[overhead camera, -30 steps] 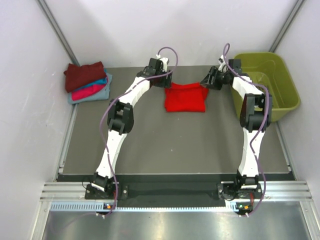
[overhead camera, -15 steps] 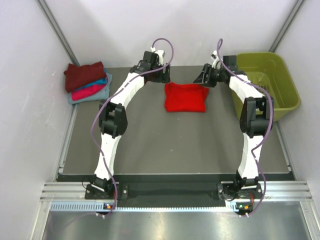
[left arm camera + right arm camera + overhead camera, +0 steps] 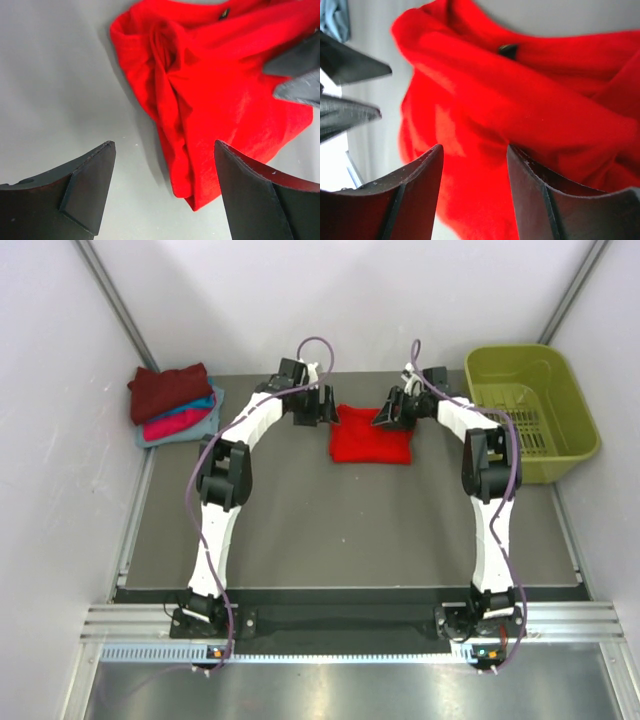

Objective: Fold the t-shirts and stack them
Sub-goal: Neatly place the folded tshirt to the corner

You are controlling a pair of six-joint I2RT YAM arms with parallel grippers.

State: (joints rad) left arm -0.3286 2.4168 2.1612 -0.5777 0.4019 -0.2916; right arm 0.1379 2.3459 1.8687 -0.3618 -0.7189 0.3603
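My left gripper grabs the folded red t-shirt by its bunched edge facing the stack (image 3: 335,429) (image 3: 167,115) next. The rest stays free to stack.
The bright red t-shirt (image 3: 371,435) lies folded at the back middle of the table. My left gripper (image 3: 322,406) is open at the shirt's far left corner; in its wrist view the shirt's bunched left edge (image 3: 175,120) lies between and beyond the fingers (image 3: 85,185). My right gripper (image 3: 388,410) is open just over the shirt's far right corner; red cloth (image 3: 520,110) fills its wrist view between the fingers (image 3: 415,180). A stack of folded shirts (image 3: 172,405), maroon on top of magenta-pink, teal and pale blue, sits at the back left.
An olive-green plastic basket (image 3: 530,405) stands at the back right, beside the right arm. White walls close in the table at the back and both sides. Grey table surface (image 3: 340,520) stretches in front of the red shirt.
My right gripper has moved inward and down over the red shirt's far right corner. The shirt itself has not moved.
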